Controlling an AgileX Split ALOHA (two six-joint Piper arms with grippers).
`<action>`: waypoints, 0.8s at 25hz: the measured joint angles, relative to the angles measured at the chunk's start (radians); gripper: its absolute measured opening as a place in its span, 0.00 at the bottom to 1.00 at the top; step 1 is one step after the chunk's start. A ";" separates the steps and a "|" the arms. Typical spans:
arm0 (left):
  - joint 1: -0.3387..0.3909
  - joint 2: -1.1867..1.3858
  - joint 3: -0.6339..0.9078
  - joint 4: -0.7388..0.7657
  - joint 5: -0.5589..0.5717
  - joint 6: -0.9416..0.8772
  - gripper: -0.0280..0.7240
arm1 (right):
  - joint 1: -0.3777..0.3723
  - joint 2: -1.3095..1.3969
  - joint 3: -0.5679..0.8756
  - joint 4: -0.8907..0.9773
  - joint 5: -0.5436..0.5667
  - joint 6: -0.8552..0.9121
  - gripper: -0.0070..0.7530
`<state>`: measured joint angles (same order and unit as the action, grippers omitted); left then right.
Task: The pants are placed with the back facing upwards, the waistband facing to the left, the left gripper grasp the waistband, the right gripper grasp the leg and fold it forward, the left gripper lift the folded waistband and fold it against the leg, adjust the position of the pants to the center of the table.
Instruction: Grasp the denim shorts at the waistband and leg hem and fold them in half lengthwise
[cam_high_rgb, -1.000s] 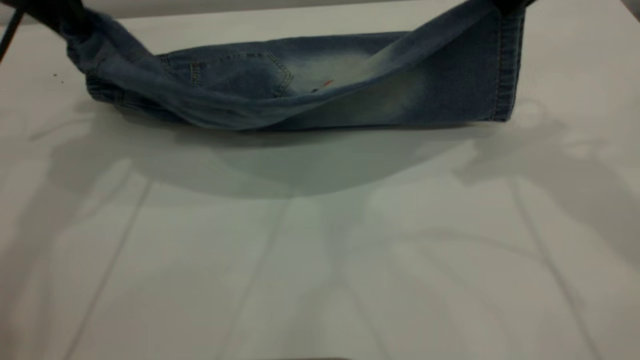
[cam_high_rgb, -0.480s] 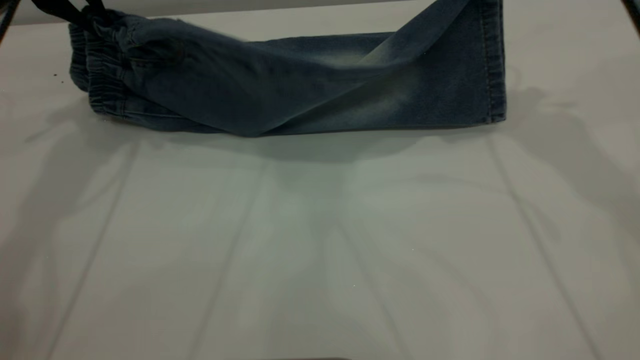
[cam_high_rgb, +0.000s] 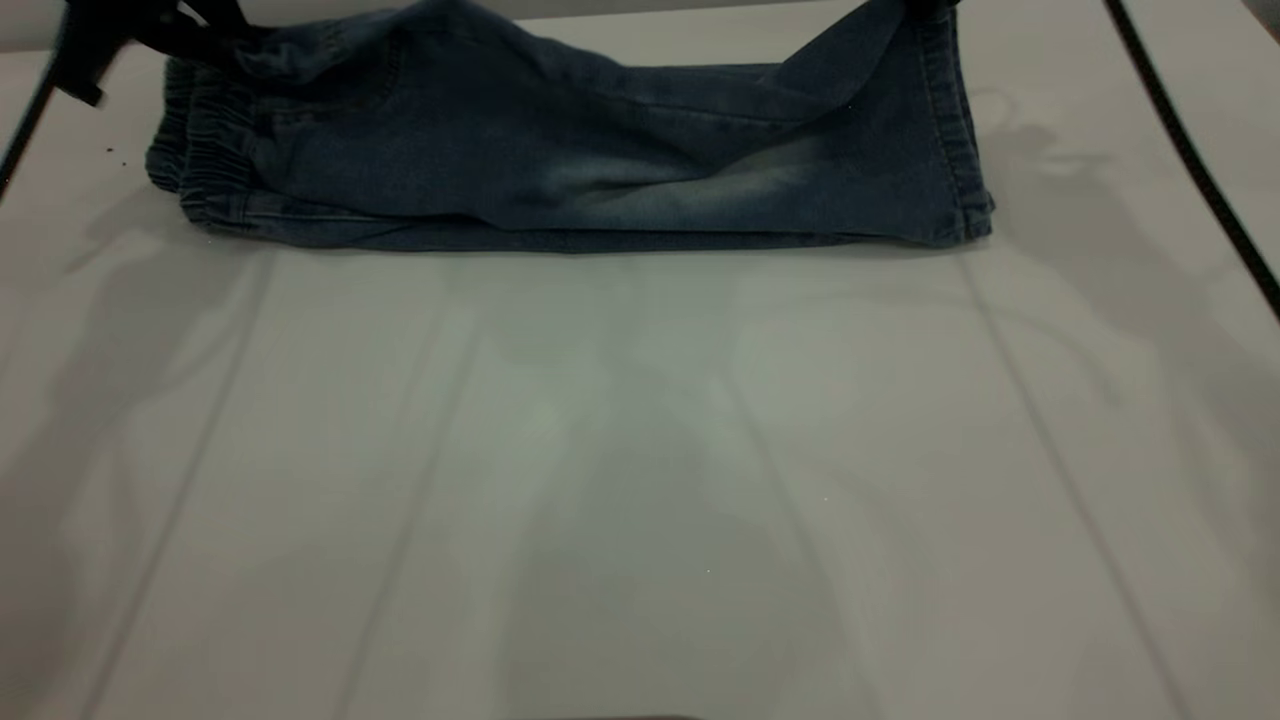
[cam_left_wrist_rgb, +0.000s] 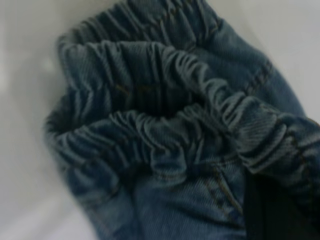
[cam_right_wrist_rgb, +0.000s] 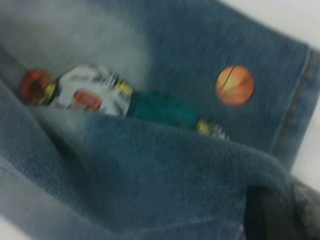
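The waistband corner is arching above the lower denim layers, so it's too early to let go. My left gripper needs to keep holding the corner and lower it about 1 cm toward those layers first, then open.
The pants lie folded lengthwise at the far part of the white table, waistband to the left. My left gripper is shut on the far corner of the ruched waistband; one black finger shows against the denim. At the far right my right gripper, mostly cut off by the frame's edge, is shut on the hem of the leg, holding that corner slightly raised. The right wrist view shows the cartoon print and an orange ball under the held layer, beside a black finger.
A black cable runs diagonally over the table's right side. A thin cable hangs at the left edge. A few dark specks lie left of the waistband. The near part of the table is bare white.
Both grippers have carried the lifted edge back and down. The upper layer now drapes over the lower one, hiding the back pocket and print. The right cable came into view.
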<state>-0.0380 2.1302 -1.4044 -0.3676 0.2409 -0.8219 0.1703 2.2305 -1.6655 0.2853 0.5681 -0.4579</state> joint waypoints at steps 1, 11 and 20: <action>0.000 0.012 0.000 -0.018 -0.032 0.000 0.15 | 0.000 0.010 -0.003 0.000 -0.034 0.000 0.06; 0.000 0.078 0.000 -0.049 -0.220 0.045 0.19 | -0.001 0.047 -0.005 0.013 -0.176 0.000 0.30; -0.003 0.079 -0.017 -0.049 -0.226 0.245 0.61 | -0.001 0.047 -0.005 0.074 -0.115 0.000 0.82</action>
<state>-0.0408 2.2091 -1.4215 -0.4170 0.0151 -0.5770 0.1697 2.2775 -1.6709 0.3589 0.4529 -0.4579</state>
